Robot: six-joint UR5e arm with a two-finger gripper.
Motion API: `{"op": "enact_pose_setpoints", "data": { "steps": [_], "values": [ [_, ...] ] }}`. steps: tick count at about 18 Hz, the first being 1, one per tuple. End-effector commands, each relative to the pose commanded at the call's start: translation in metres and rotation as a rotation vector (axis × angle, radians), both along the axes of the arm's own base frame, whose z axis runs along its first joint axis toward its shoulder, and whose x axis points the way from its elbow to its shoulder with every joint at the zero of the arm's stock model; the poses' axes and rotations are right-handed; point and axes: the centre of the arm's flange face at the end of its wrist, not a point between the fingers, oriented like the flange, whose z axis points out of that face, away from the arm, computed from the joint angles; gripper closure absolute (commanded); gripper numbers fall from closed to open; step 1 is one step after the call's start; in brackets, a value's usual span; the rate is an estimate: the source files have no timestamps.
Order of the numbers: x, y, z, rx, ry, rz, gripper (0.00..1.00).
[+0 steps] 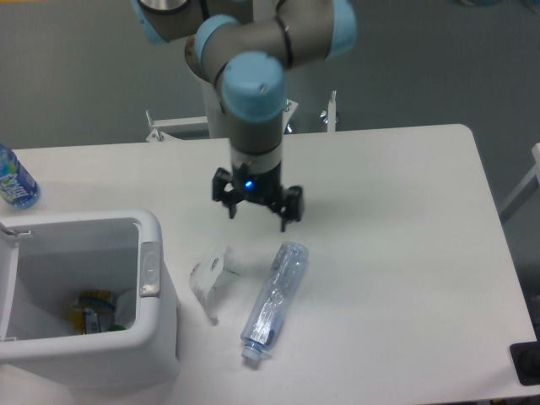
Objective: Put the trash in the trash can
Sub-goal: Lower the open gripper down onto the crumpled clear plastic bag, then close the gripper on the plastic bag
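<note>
The robot's gripper should next grab the crumpled white wrapper by its top corner, so that it can put the litter into the trash can.
A small crumpled white wrapper [212,276] lies on the white table [405,253] just right of the trash can [156,337]. Beside it, a clear crushed bottle [275,299] lies on its side, its white cap [251,355] towards the front edge. The trash can is a white boxy bin at front left with a grey latch [149,270] on its right wall; some coloured litter [94,311] lies inside. My gripper [257,219] hangs open above the table, just behind the wrapper and the bottle's far end, holding nothing.
A blue-labelled water bottle [14,179] stands at the table's far left edge. The robot's white base column [229,105] rises behind the table. A dark object [526,363] sits at the front right corner.
</note>
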Motion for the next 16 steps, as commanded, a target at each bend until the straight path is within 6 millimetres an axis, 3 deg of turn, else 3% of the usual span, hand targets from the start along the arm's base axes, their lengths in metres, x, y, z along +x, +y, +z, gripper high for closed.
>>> {"op": "enact_pose_setpoints", "data": {
  "steps": [3,7,8,10,14,16],
  "values": [
    [0.009,0.013,-0.021,-0.003,-0.003,-0.022,0.0],
    [0.013,0.022,-0.037,-0.011,-0.008,-0.035,0.0],
    [0.013,0.023,-0.039,-0.012,-0.005,-0.035,0.04],
    [0.013,0.022,-0.037,-0.01,-0.003,-0.033,0.38],
    [0.013,0.023,-0.035,-0.007,-0.001,-0.035,0.97],
    [0.013,0.022,-0.033,-0.006,-0.002,-0.035,1.0]
  ]
}}
